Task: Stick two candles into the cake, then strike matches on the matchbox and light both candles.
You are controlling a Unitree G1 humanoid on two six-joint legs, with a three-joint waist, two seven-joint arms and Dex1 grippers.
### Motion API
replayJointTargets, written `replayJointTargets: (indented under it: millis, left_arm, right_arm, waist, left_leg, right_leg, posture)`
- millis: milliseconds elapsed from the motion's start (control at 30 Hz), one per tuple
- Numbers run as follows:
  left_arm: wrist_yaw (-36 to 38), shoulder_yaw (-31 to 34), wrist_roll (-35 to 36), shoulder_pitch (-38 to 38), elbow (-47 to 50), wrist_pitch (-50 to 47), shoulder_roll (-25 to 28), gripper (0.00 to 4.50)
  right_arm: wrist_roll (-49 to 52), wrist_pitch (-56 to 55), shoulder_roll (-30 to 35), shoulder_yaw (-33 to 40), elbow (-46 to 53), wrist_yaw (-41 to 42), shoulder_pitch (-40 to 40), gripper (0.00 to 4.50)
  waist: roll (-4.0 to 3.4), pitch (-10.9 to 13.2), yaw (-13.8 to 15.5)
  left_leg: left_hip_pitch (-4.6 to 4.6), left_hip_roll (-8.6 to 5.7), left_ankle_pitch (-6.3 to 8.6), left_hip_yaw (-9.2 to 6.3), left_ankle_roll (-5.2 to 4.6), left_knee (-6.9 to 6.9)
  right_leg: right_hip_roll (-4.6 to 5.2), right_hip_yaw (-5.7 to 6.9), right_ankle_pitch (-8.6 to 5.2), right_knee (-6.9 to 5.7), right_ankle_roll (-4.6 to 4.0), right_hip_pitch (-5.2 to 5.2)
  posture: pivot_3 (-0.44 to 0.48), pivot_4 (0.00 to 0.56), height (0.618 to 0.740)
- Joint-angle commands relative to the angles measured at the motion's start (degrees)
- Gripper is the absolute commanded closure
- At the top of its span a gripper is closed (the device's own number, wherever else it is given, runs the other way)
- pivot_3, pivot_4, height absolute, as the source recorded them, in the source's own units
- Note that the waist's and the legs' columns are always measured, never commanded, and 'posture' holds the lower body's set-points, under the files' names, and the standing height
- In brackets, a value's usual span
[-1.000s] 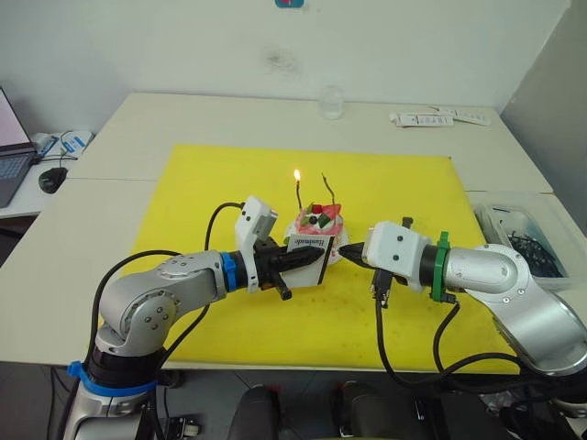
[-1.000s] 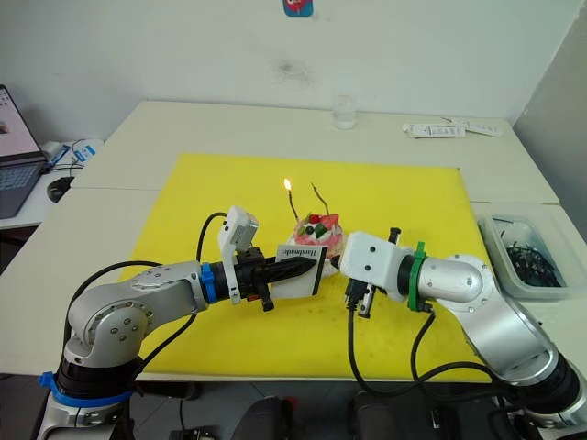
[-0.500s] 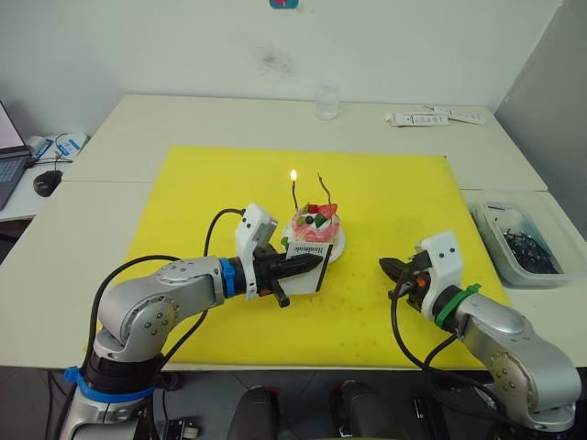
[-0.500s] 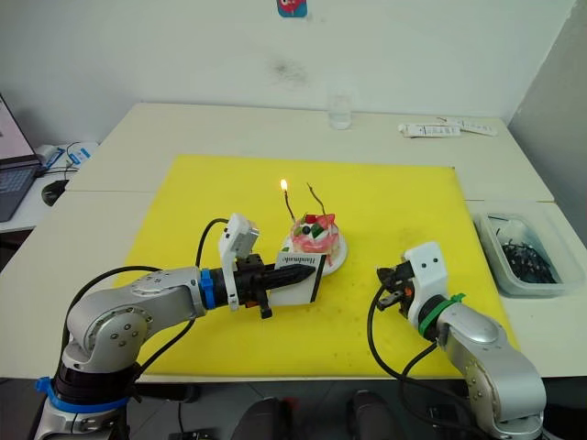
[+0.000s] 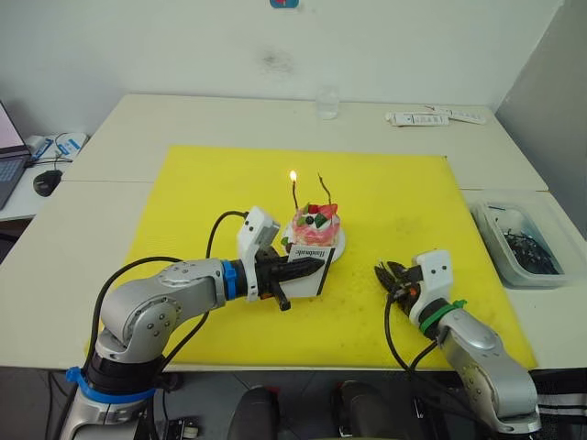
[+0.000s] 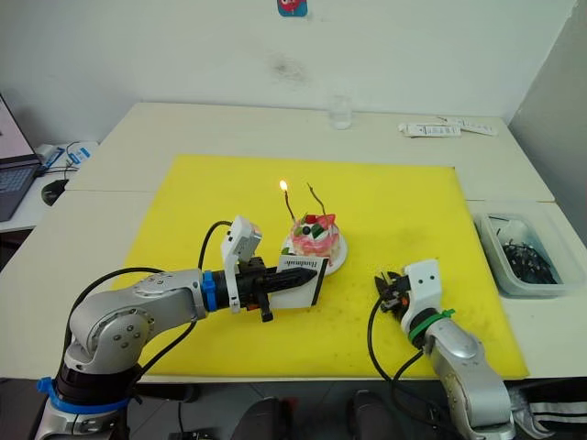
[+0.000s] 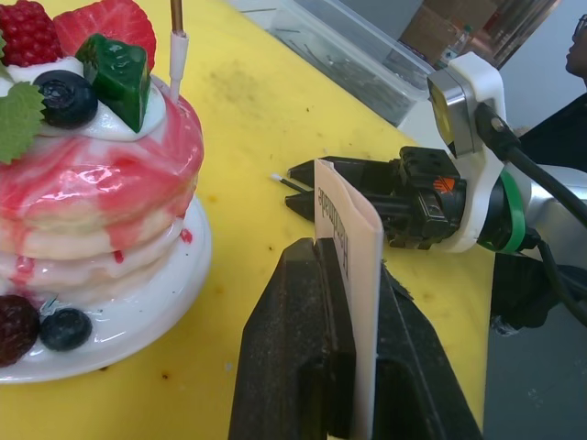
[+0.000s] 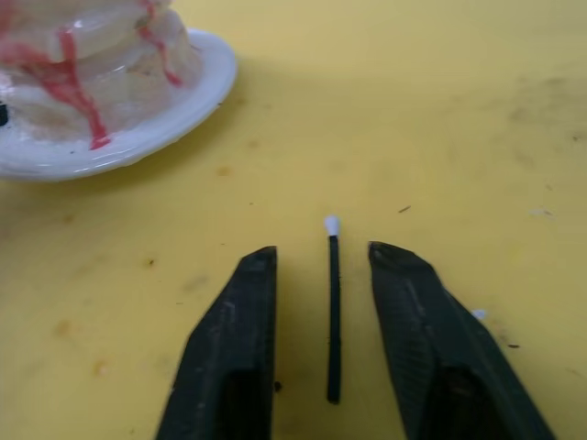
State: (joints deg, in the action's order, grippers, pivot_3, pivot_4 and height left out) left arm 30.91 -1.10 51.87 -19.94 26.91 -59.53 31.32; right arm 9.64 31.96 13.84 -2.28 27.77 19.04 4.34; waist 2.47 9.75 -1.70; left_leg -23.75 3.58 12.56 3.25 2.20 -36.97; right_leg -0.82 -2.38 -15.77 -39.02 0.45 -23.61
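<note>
I need to grab the match by its dark stick [image 8: 334, 316] next with my right gripper, so the match's white tip [image 8: 331, 225] stays free to strike and light the unlit candle.
The pink cake [image 5: 316, 225] on its white plate stands mid-mat. Two candles stick up from it: the left candle [image 5: 294, 191] burns with a small flame, the right candle [image 5: 326, 190] is unlit. My left gripper [image 5: 310, 269] is shut on the white matchbox [image 7: 345, 231], holding it on edge just in front of the cake. To the right of the cake, my right gripper [image 8: 323, 255] is low over the mat and open. A dark match [image 8: 332, 312] with a white tip lies flat between its fingers, untouched.
The yellow mat [image 5: 211, 183] covers the table's middle. A clear bin [image 5: 518, 243] of dark bits sits at the right edge. At the back are a glass [image 5: 328, 101] and white strips [image 5: 438, 117]. A mouse [image 5: 46, 181] lies far left.
My right gripper has pulled back from the cake and matchbox to the right and come down over the mat, now open around the lying match. The left gripper keeps holding the matchbox.
</note>
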Motion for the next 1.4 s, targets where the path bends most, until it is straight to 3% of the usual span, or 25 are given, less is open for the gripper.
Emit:
replayJointTargets:
  millis: [33, 300, 533, 800, 1100, 1400]
  left_arm:
    - [0.61, 0.17, 0.41, -0.27, 2.69, 0.76, 0.05, 4.50]
    - [1.12, 0.10, 0.32, -1.04, 2.33, 0.66, 0.19, 4.50]
    - [1.47, 0.05, 0.30, -1.13, 2.47, 0.50, 0.20, 4.50]
    - [1.43, -0.10, 0.31, -1.10, 2.70, 0.37, 0.19, 4.50]
    - [1.19, -0.36, 0.13, -1.18, 2.30, 0.56, -0.03, 4.50]
    - [-0.53, 0.19, 0.91, -2.84, -0.20, -0.36, -2.41, 4.50]
  right_arm:
    - [-2.45, -6.11, 1.40, -1.21, -0.87, 0.19, 1.34, 1.82]
    - [-4.80, -11.05, -0.21, -1.25, -4.47, -2.92, 1.44, 1.82]
    - [-5.85, -8.41, -1.26, -1.34, -4.59, -5.99, 1.44, 1.82]
    - [-6.67, -5.21, -2.32, -3.80, -3.45, -7.46, 2.03, 4.48]
    - [-5.77, -5.58, -2.10, -3.62, -1.37, -6.10, 1.42, 4.48]
    - [-0.75, 6.50, 9.50, -2.78, 17.87, 3.77, -4.68, 4.48]
  waist:
    - [0.00, 0.00, 0.00]
    - [0.01, 0.00, 0.04]
    - [0.01, -0.02, 0.04]
    - [0.07, -0.10, 0.04]
    - [0.07, -0.11, 0.03]
    - [0.00, -0.06, 0.06]
  left_leg:
    - [0.00, -0.01, 0.00, 0.00, 0.00, 0.00]
    - [0.01, 0.00, 0.00, 0.00, 0.00, -0.02]
    - [0.03, -0.01, 0.00, 0.02, 0.00, -0.04]
    - [0.07, 0.00, 0.00, 0.00, 0.00, -0.03]
    - [0.09, 0.02, 0.00, 0.00, 0.00, -0.02]
    - [0.04, 0.00, 0.00, -0.01, 0.00, -0.02]
  right_leg:
    - [0.00, 0.00, 0.00, 0.01, 0.00, 0.01]
    - [0.01, -0.01, 0.00, -0.01, 0.00, 0.02]
    - [0.03, -0.03, 0.02, -0.01, 0.02, 0.06]
    - [0.04, -0.01, 0.02, -0.01, 0.02, 0.09]
    - [0.03, -0.01, 0.01, -0.01, 0.01, 0.10]
    - [0.01, 0.01, 0.01, -0.01, 0.02, 0.06]
  posture:
    - [0.000, 0.150, 0.740]
    - [0.000, 0.150, 0.740]
    - [0.000, 0.150, 0.740]
    - [0.000, 0.150, 0.740]
    - [0.000, 0.150, 0.740]
    - [0.000, 0.150, 0.740]
